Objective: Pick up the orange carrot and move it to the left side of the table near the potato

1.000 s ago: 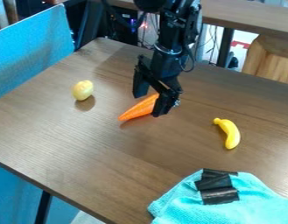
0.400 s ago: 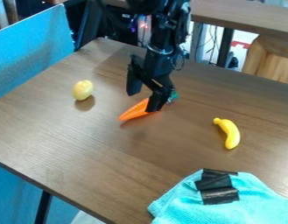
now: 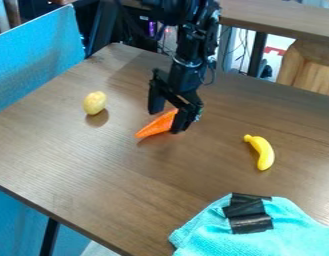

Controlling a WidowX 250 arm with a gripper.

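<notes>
I will grip the carrot by its thick end next. This should lift the orange carrot [image 3: 155, 125] off the table and leave its pointed end free.
The black gripper [image 3: 165, 121] hangs over the upper middle of the brown table, its two fingers spread apart. Between and partly behind them lies an orange toy carrot [image 3: 155, 125], its pointed end toward the lower left. The right finger covers the carrot's thick end; whether it touches the carrot I cannot tell. To the left rests a small pale yellow, round object [image 3: 94, 103]. A yellow toy banana [image 3: 263, 152] lies on the right side.
A turquoise cloth [image 3: 287, 231] with black tape covers the lower right corner of the table [image 3: 113, 175]. Beyond the left edge stands a blue panel [image 3: 33, 55]. Another wooden surface [image 3: 280, 19] runs behind the table.
The gripper first shifted left, uncovering a green part at the carrot's thick end, then came partway back right and is now lower than before. The carrot, banana and round object have stayed put.
</notes>
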